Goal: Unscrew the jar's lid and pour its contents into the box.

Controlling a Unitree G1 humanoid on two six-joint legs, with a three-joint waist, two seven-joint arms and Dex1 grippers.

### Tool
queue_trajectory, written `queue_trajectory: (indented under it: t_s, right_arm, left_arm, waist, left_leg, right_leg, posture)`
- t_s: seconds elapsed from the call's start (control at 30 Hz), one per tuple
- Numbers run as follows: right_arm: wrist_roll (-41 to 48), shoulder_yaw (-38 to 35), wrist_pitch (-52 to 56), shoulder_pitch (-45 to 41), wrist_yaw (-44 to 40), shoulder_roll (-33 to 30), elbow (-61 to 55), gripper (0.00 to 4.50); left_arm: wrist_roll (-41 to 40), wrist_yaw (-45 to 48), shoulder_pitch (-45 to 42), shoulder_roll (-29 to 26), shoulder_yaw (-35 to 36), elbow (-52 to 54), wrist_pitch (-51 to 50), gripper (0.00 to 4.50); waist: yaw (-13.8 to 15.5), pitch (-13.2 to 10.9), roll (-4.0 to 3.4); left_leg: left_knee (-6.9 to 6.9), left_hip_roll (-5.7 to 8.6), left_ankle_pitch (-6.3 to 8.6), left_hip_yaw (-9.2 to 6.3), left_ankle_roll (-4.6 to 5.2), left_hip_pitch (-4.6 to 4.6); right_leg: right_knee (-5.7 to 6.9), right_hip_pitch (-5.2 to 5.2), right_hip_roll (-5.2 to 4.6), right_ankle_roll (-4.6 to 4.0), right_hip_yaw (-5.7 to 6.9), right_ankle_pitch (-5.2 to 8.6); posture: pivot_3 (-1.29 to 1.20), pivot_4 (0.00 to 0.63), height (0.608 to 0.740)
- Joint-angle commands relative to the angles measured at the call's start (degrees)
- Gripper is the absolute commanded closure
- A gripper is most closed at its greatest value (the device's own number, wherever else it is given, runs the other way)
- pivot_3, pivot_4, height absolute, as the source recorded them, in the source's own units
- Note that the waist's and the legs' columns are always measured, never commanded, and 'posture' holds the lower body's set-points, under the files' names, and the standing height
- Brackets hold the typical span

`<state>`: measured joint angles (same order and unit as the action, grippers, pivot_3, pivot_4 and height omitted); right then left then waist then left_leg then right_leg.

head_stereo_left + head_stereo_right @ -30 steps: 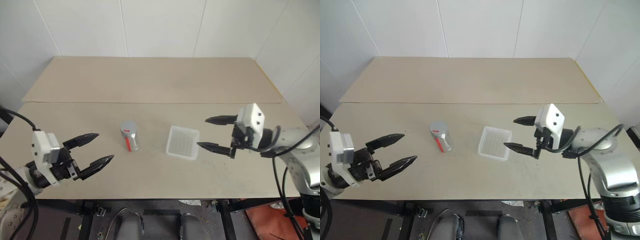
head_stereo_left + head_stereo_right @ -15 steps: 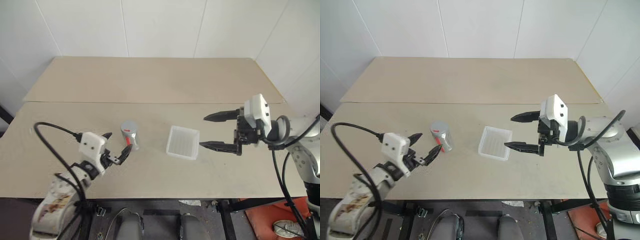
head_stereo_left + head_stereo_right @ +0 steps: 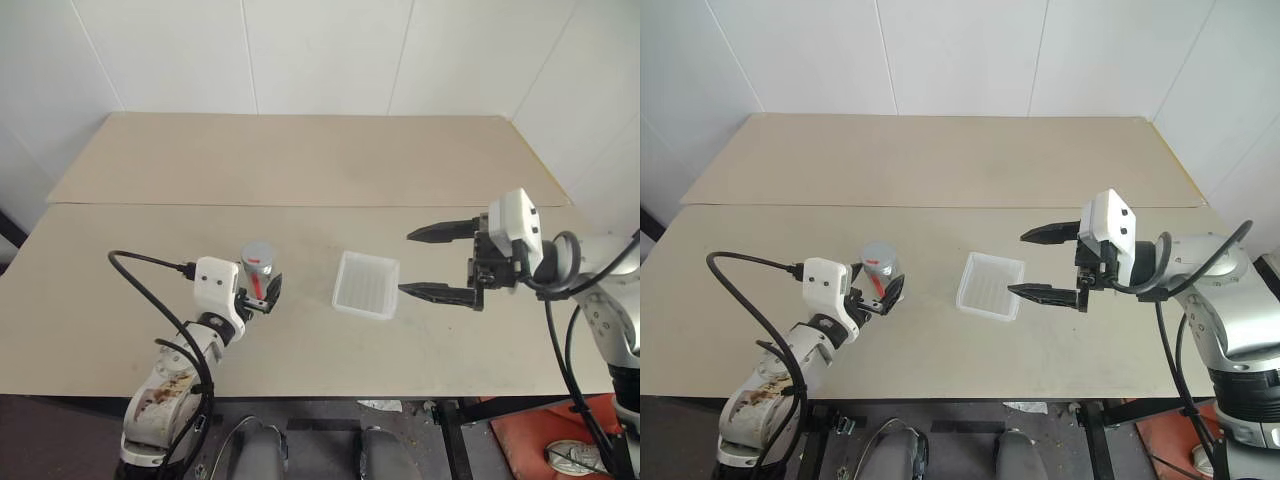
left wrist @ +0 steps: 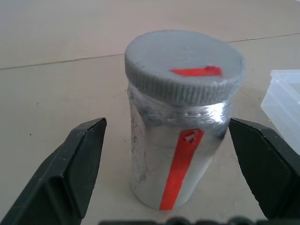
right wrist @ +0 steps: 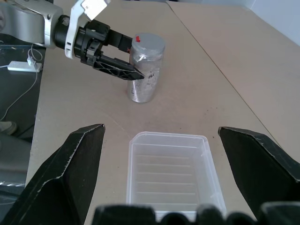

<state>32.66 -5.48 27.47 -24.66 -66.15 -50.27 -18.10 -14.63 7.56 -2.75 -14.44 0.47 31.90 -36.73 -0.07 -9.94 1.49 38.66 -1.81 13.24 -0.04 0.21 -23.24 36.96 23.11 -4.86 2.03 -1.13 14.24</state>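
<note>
I should move my left gripper about 3 cm outward, toward the jar, and lower it about 1 cm before I close it on the jar, because its fingers end short of the jar's middle [image 3: 256, 268].
The silvery-grey jar [image 3: 258, 276] with a red stripe stands upright on the table, left of the box. Its grey lid [image 4: 185, 65] with a small red mark is on top. The contents are hidden inside. My left gripper [image 3: 263, 291] is open, level with the jar, one finger on each side of it; a gap shows at both sides in the left wrist view. The shallow translucent box [image 3: 366, 285] lies on the table's middle. My right gripper [image 3: 406, 263] hovers open just right of the box, pointing left, with nothing between its fingers.
The tan table [image 3: 300, 160] stretches far back to a white wall, with a seam across it behind the jar. The table's front edge [image 3: 330, 392] lies close below both arms. A black cable [image 3: 150, 262] loops from the left wrist.
My left arm has swung in from the left front; its open fingers now straddle the jar. The right gripper stays near the box.
</note>
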Motion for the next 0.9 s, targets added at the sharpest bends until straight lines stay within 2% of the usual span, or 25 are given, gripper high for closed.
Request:
queue_trajectory:
  t_s: [0.03, 0.5, 0.6, 0.77, 0.83, 0.9]
  right_arm:
    - [0.65, -2.79, -1.9, 0.05, -0.25, -0.91, -1.85, 0.0]
    - [0.69, -2.93, -2.55, 0.97, -0.11, -1.18, -2.54, 0.0]
    - [0.78, -3.1, -2.4, 1.31, 0.22, -1.15, -2.95, 0.0]
    - [1.04, -3.65, -2.39, 2.35, 0.77, -0.78, -3.9, 0.0]
    - [1.05, -3.75, -2.45, 2.67, 1.18, -0.43, -4.27, 0.0]
    - [1.16, -3.59, -2.45, 2.91, 1.89, 0.27, -4.91, 0.0]
  left_arm:
    - [1.96, -1.44, -1.52, 1.2, -0.77, -0.91, 1.47, 0.01]
    - [8.12, -1.27, -4.82, 3.23, -5.02, -8.02, 8.0, 0.01]
    - [9.77, -2.53, -5.48, 4.48, -5.04, -9.91, 11.12, 0.67]
    - [10.34, -2.27, -5.5, 5.37, -4.55, -11.97, 14.39, 2.26]
    - [10.39, -2.12, -5.94, 5.52, -4.2, -12.57, 15.12, 2.56]
    - [10.07, -0.9, -6.81, 4.81, -3.88, -12.98, 15.44, 2.56]
  waist:
    - [0.12, 0.0, 0.0]
    - [0.29, 0.0, 0.01]
    - [0.42, 0.0, 0.0]
    - [0.49, 0.0, 0.01]
    - [0.5, 0.0, 0.01]
    - [0.56, 0.0, 0.01]
  left_leg:
    - [0.01, 0.0, 0.0, 0.0, 0.0, -0.01]
    - [0.01, 0.01, 0.0, 0.0, 0.0, -0.01]
    - [0.02, 0.02, 0.0, 0.0, 0.0, -0.02]
    - [0.01, 0.01, 0.0, 0.0, 0.0, -0.02]
    - [0.02, 0.02, 0.0, 0.0, 0.0, -0.03]
    - [0.02, 0.01, 0.0, 0.0, 0.0, -0.02]
  right_leg:
    - [0.01, 0.0, 0.0, 0.0, 0.0, 0.0]
    - [0.0, 0.0, 0.0, 0.0, 0.0, 0.0]
    - [-0.01, 0.0, 0.0, 0.01, 0.0, -0.01]
    - [-0.02, 0.0, 0.0, 0.01, 0.0, -0.01]
    - [-0.02, 0.0, 0.0, 0.01, 0.0, -0.01]
    - [-0.01, 0.0, 0.0, 0.01, 0.0, -0.01]
  posture:
    - [0.0, 0.15, 0.74]
    - [0.0, 0.15, 0.74]
    - [0.0, 0.15, 0.74]
    - [0.0, 0.15, 0.74]
    - [0.0, 0.15, 0.74]
    - [0.0, 0.15, 0.74]
